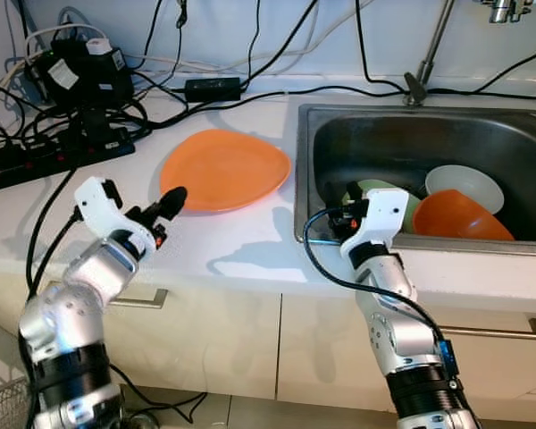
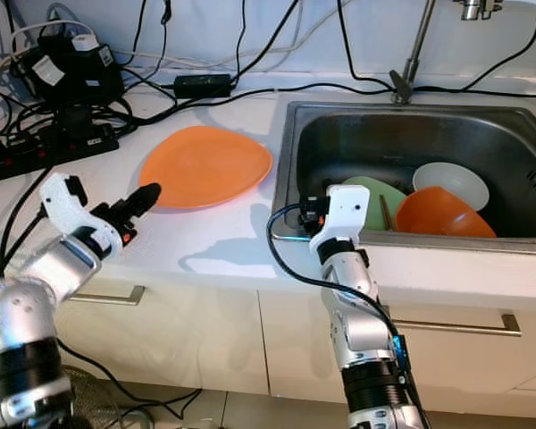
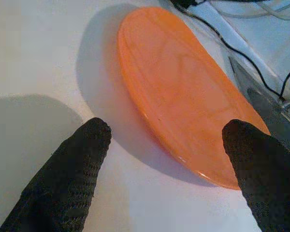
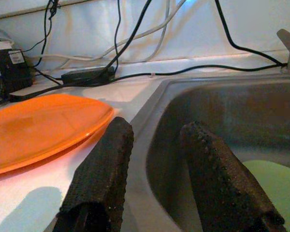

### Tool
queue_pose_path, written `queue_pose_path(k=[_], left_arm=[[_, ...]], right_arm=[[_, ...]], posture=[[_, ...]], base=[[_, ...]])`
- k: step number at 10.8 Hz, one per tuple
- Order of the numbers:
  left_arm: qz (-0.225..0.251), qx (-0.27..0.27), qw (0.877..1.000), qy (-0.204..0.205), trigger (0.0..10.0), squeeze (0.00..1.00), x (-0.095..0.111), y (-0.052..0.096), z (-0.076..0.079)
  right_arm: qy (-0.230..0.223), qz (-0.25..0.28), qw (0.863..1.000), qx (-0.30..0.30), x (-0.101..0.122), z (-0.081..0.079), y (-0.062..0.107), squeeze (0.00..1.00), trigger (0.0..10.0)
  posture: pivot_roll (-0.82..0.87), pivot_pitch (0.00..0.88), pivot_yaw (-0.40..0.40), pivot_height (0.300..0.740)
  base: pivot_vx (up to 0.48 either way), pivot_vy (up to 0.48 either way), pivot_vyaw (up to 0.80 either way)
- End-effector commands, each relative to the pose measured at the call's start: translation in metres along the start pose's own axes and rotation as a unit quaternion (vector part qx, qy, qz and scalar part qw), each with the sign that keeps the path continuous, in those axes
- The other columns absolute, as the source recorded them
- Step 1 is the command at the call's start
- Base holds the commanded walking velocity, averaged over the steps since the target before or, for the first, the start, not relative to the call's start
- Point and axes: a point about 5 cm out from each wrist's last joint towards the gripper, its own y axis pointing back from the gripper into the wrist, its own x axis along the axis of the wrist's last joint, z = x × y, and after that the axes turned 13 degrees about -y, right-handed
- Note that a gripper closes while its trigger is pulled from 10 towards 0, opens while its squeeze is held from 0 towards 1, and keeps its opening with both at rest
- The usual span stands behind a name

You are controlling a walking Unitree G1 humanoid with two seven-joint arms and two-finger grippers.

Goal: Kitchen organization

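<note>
Next, my left gripper grabs the plate by its thin rim (image 1: 188, 208), since the plate's broad side (image 1: 225, 168) is far wider than the open fingers.
An orange plate (image 1: 223, 168) lies flat on the white counter, left of the steel sink (image 1: 302, 179). My left gripper (image 1: 167, 205) hovers just above the counter at the plate's near-left edge. It is open, and in the left wrist view its two fingertips (image 3: 94, 135) straddle the plate's rim (image 3: 183, 106) without touching it. In the sink lie a green plate (image 1: 381, 191), a white bowl (image 1: 464, 185) and an orange bowl (image 1: 460, 217). My right gripper (image 1: 343, 220) is at the sink's front-left rim, open and holding nothing, with its fingers (image 4: 111, 145) pointing along the sink wall.
A black power strip (image 1: 45, 161), a charger block (image 1: 80, 76) and many cables crowd the counter's back left. A faucet base (image 1: 417, 88) stands behind the sink. Below the counter edge are cabinet drawers with metal handles (image 1: 496, 332).
</note>
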Motion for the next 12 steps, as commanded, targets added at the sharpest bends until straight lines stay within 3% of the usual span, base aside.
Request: queue_pose_path(k=[1, 5, 9, 12], left_arm=[[-0.023, -0.001, 1.0, 0.006, 10.0, 0.0, -0.002, -0.002, 0.002], [-0.068, 0.014, 0.998, -0.008, 10.0, 0.0, 0.005, -0.012, 0.006], [-0.075, 0.034, 0.996, -0.032, 10.0, 0.0, 0.001, -0.039, 0.017], [-0.064, 0.023, 0.997, -0.026, 10.0, 0.0, -0.007, -0.059, 0.035]], right_arm=[[0.001, -0.001, 1.0, 0.005, 0.002, -0.004, -0.002, 0.0, 10.0], [-0.004, -0.004, 1.0, 0.004, 0.0, -0.005, -0.003, 0.0, 10.0], [-0.005, -0.005, 1.0, 0.001, 0.001, -0.004, -0.003, 0.0, 10.0], [-0.002, -0.005, 1.0, -0.003, 0.003, 0.0, -0.003, 0.0, 10.0]], posture=[[0.1, 0.0, 0.075, 0.74], [0.1, 0.0, 0.086, 0.74], [0.07, 0.0, 0.084, 0.74], [0.06, 0.0, 0.07, 0.74]], base=[[0.0, 0.0, 0.0], [0.0, 0.0, 0.0], [0.0, 0.0, 0.0], [0.0, 0.0, 0.0]])
